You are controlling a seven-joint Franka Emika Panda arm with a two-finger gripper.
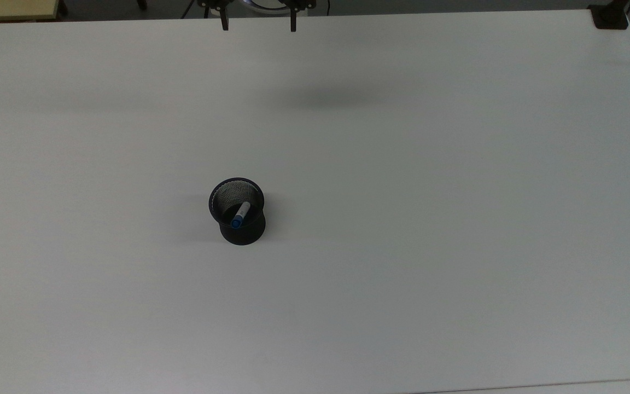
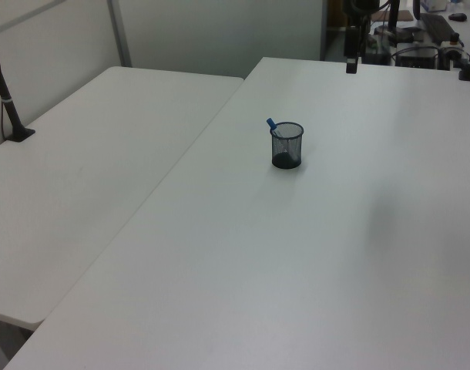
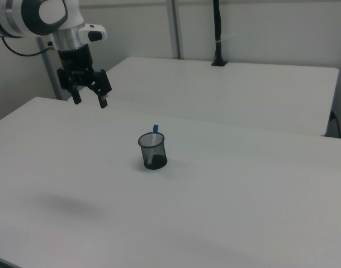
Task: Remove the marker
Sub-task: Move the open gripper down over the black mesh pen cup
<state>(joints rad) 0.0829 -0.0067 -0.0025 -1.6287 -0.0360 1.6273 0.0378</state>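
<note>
I will next pick up the white marker by its blue-end with the cap (image 2: 271, 123) to take the marker out of the black mesh cup (image 2: 287, 148).
The marker (image 1: 240, 214), white with a blue cap, stands tilted inside a black mesh cup (image 1: 244, 234) on the white table (image 1: 402, 219). Its blue cap pokes above the cup's rim in the left view (image 2: 271, 124) and in the right view (image 3: 155, 130). My gripper (image 1: 258, 26) hangs open in the air over the table's far edge at the top of the top view, far from the cup (image 3: 152, 152). The right view has the gripper (image 3: 90, 102) up and to the left of the cup, its two black fingers spread with nothing between them.
A second white table (image 2: 73, 154) adjoins on the left view's left, with a black clamped post (image 2: 5, 92) on it. A black clamp (image 1: 610, 16) sits at the top view's upper right corner. Equipment (image 2: 420, 46) stands behind the table's far end.
</note>
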